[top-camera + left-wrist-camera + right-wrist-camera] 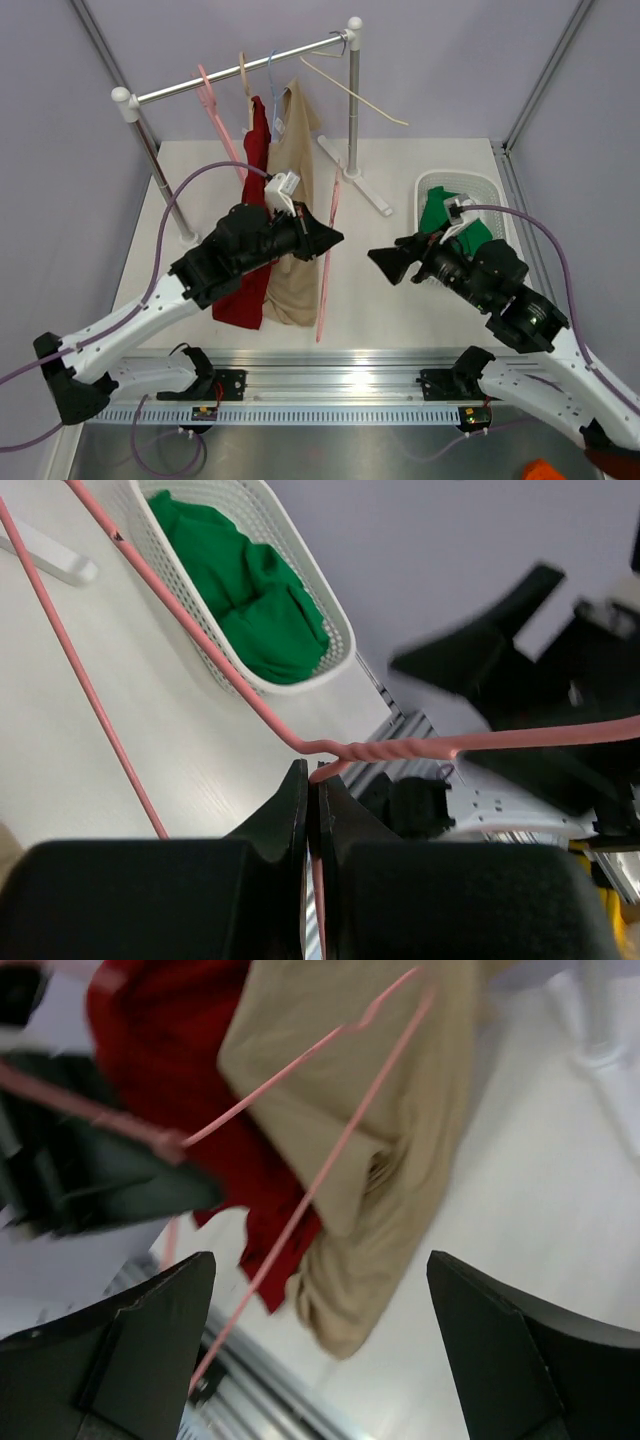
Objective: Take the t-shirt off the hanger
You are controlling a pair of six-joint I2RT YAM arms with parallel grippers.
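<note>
My right gripper grabs the pink hanger at its near end (320,330) (204,1368) next, away from the hanger's neck, which leaves the hanger's hook free to hang.
A bare pink wire hanger (324,290) hangs down from my left gripper (330,238), which is shut on the wire just below the twisted neck (315,775). No cloth is on that hanger. A green t-shirt (435,212) lies crumpled in the white basket (455,178) at the right, also seen in the left wrist view as the green t-shirt (250,590). My right gripper (383,262) stands open a little right of the hanger, facing it, with nothing between its fingers (150,1340). In the right wrist view the pink hanger (320,1170) crosses in front of the hanging shirts.
A clothes rack rail (240,72) spans the back on two posts, its right foot (355,185) lying on the table. A red shirt (258,140) and a beige shirt (295,140) hang from it. Empty hangers (350,90) sit on the rail.
</note>
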